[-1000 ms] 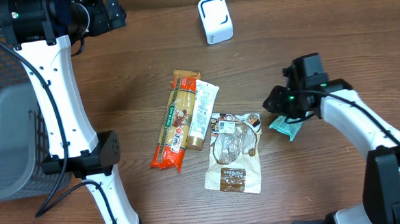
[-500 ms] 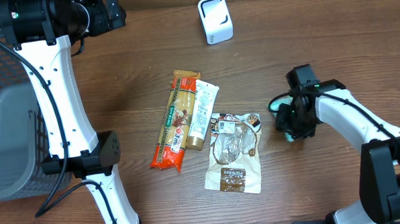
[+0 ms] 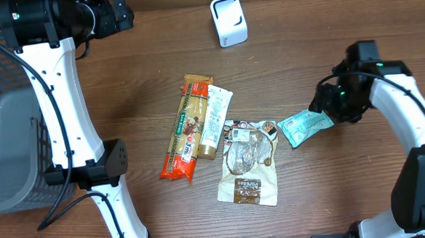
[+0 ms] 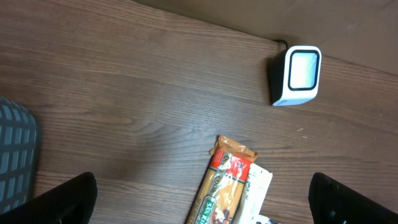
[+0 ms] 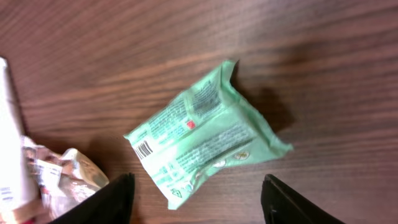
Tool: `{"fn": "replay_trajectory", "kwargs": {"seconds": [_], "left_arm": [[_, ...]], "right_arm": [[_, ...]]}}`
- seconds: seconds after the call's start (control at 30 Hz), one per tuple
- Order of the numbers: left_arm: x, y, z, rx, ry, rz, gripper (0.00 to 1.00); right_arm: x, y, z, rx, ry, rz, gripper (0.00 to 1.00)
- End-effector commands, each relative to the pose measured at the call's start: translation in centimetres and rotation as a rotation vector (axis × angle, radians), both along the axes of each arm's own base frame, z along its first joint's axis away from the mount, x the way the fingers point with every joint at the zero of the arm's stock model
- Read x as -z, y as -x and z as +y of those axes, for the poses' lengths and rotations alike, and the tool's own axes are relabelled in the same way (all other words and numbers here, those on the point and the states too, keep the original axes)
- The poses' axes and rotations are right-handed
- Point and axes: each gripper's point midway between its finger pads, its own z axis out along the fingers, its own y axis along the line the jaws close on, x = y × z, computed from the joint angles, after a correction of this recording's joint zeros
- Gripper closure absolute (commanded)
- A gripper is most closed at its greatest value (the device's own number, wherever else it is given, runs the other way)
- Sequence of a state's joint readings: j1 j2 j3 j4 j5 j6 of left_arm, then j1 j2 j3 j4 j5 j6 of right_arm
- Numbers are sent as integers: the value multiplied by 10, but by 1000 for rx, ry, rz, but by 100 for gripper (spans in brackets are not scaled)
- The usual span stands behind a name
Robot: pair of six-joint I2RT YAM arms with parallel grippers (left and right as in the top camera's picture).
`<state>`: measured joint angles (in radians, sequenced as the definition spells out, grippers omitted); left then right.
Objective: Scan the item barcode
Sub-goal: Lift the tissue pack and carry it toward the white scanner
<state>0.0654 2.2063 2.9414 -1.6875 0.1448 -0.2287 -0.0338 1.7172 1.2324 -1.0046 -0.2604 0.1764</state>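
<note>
I need to grab the green packet's near edge (image 5: 225,163) with my right gripper next, so that the barcode (image 5: 143,150) stays free to face the scanner.
A green packet (image 3: 305,126) lies on the wooden table, free of any grip. In the right wrist view the green packet (image 5: 202,134) shows its barcode (image 5: 143,150) face up near its left end. My right gripper (image 3: 335,101) hovers just right of and above it, open, and its fingers (image 5: 199,205) straddle the packet's near edge without touching. The white scanner (image 3: 228,20) stands at the back of the table and also shows as the scanner (image 4: 297,76) in the left wrist view. My left gripper (image 4: 202,205) is wide open and holds nothing, high at the back left (image 3: 112,15).
A spaghetti pack (image 3: 186,128), a white tube (image 3: 214,122) and a clear snack bag (image 3: 249,161) lie together mid-table, left of the green packet. A grey mesh basket (image 3: 2,130) stands at the left edge. The left arm's base (image 3: 98,169) rises beside it.
My right gripper has opened and let go of the green packet, then drawn back to the right. The packet now lies flat, barcode up. The left arm has not moved.
</note>
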Motion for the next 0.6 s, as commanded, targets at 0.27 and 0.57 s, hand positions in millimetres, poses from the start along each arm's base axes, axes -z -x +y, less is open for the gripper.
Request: {"fn": "replay_trajectory", "kwargs": {"seconds": [0.27, 0.57], "left_arm": [[-8, 4, -3, 6, -7, -20, 0], [-8, 4, -3, 6, -7, -20, 0]], "right_arm": [[35, -17, -12, -345, -252, -144, 15], [65, -11, -2, -383, -329, -94, 16]]}}
